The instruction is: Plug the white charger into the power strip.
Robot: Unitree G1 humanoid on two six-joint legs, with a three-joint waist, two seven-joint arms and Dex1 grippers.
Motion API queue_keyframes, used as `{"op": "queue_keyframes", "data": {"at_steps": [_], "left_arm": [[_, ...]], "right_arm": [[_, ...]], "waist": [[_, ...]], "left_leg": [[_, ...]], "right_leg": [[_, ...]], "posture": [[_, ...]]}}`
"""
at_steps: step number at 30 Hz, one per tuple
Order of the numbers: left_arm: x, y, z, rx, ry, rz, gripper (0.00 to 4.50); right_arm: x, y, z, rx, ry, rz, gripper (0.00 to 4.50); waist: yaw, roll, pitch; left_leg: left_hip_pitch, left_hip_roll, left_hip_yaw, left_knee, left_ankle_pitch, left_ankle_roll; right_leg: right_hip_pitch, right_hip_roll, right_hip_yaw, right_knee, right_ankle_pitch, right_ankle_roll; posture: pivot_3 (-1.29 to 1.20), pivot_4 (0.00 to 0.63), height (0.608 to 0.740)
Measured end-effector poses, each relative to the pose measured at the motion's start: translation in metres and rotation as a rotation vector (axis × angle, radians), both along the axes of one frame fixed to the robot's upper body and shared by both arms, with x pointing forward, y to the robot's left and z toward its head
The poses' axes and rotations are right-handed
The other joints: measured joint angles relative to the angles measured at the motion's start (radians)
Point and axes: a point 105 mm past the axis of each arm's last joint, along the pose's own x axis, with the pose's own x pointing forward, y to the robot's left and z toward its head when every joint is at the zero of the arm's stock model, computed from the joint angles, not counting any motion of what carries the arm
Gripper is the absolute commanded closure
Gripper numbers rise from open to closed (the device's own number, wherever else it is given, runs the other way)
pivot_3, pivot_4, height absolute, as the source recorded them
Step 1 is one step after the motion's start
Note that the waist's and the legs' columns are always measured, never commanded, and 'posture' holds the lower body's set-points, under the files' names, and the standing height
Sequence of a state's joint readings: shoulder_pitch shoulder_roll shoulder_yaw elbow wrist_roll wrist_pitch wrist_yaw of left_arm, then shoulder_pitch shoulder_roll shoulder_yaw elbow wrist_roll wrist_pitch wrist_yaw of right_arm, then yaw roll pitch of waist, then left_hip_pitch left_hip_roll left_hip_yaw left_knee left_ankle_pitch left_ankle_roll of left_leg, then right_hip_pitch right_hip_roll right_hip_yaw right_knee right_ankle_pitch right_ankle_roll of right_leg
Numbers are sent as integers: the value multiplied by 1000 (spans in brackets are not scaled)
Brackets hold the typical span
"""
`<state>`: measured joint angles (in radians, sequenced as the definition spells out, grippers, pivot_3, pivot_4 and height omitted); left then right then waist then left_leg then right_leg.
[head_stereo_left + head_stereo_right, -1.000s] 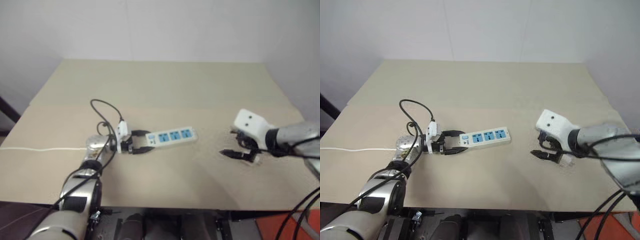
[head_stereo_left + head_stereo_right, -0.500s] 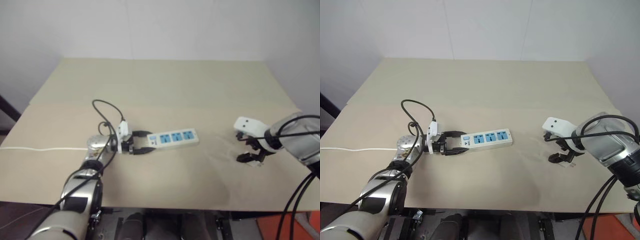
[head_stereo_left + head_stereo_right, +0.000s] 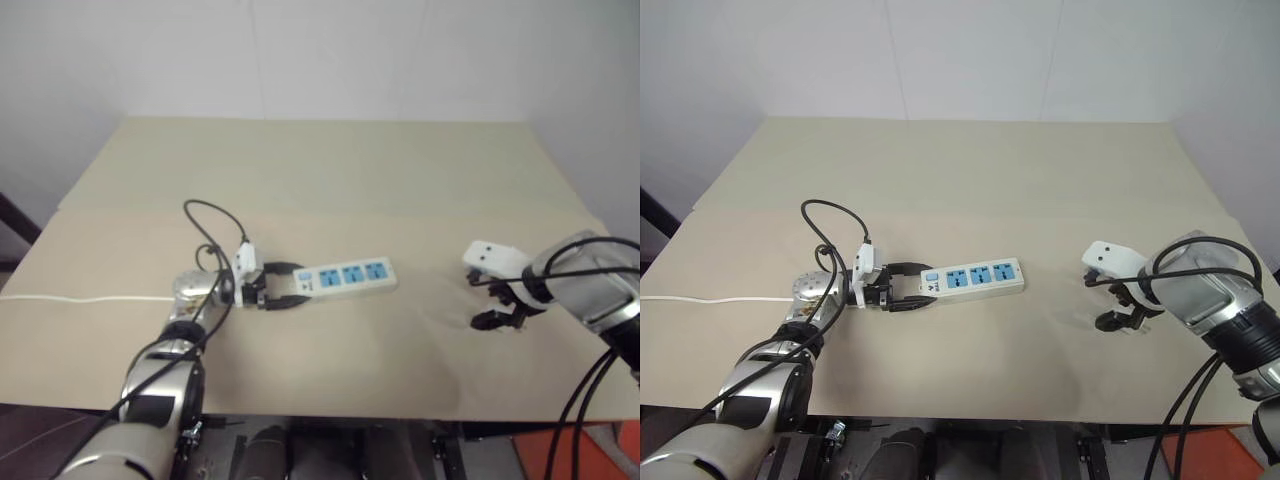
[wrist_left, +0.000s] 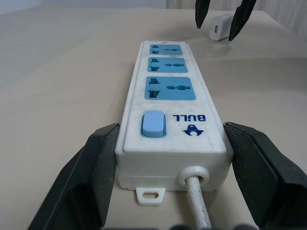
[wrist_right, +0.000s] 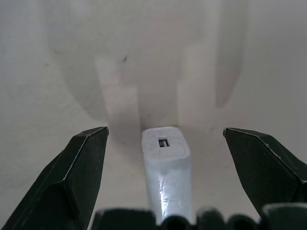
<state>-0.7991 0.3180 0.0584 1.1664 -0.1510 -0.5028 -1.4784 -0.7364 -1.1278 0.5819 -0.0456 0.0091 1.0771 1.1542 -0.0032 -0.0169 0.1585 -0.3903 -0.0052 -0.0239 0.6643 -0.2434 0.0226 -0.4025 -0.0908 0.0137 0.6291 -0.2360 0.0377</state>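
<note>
My fingers reach down beside the white charger and closing now would catch the charger, so my right gripper closes on it next.
The power strip (image 3: 345,275) is a long white bar with three blue sockets, lying flat in the middle of the table. My left gripper (image 3: 288,284) is shut on its switch end, one black finger (image 4: 96,167) pressed against each long side. The white charger (image 5: 165,148) lies on the table towards the right. My right gripper (image 3: 500,318) points down over it, open, with a finger on each side and a clear gap to both. From the left wrist, the charger (image 4: 219,32) shows beyond the strip's far end, between two black fingers (image 4: 201,12).
The strip's thin white cord (image 3: 80,297) runs off the table's left edge. A black cable (image 3: 205,215) loops above my left wrist. The tan table (image 3: 330,180) stretches bare behind the strip, and its front edge lies close below both arms.
My right gripper has sunk and shifted right, tipping to point down over the charger. The left gripper and the strip have stayed put.
</note>
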Motion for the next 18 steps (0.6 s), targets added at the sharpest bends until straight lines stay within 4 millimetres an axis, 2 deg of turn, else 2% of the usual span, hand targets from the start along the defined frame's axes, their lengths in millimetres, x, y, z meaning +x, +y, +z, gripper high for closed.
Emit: {"op": "queue_keyframes", "data": {"at_steps": [2,10,18], "left_arm": [[0,0,0,1,0,1,1300],[0,0,0,3,-1,1,1300],[-2,2,0,12,18,-20,1300]], "right_arm": [[0,0,-2,5,6,-3,600],[1,-1,-3,0,7,-10,3340],[0,2,0,-41,3,44,3383]], "waist": [[0,0,0],[-1,1,-1],[-5,2,-1]], "left_leg": [[0,0,0,0,0,0],[0,0,0,0,0,0],[0,0,0,0,0,0]], "right_leg": [[0,0,0,0,0,0],[0,0,0,0,0,0],[0,0,0,0,0,0]], "posture": [[0,150,740],[0,150,740],[0,150,740]]}}
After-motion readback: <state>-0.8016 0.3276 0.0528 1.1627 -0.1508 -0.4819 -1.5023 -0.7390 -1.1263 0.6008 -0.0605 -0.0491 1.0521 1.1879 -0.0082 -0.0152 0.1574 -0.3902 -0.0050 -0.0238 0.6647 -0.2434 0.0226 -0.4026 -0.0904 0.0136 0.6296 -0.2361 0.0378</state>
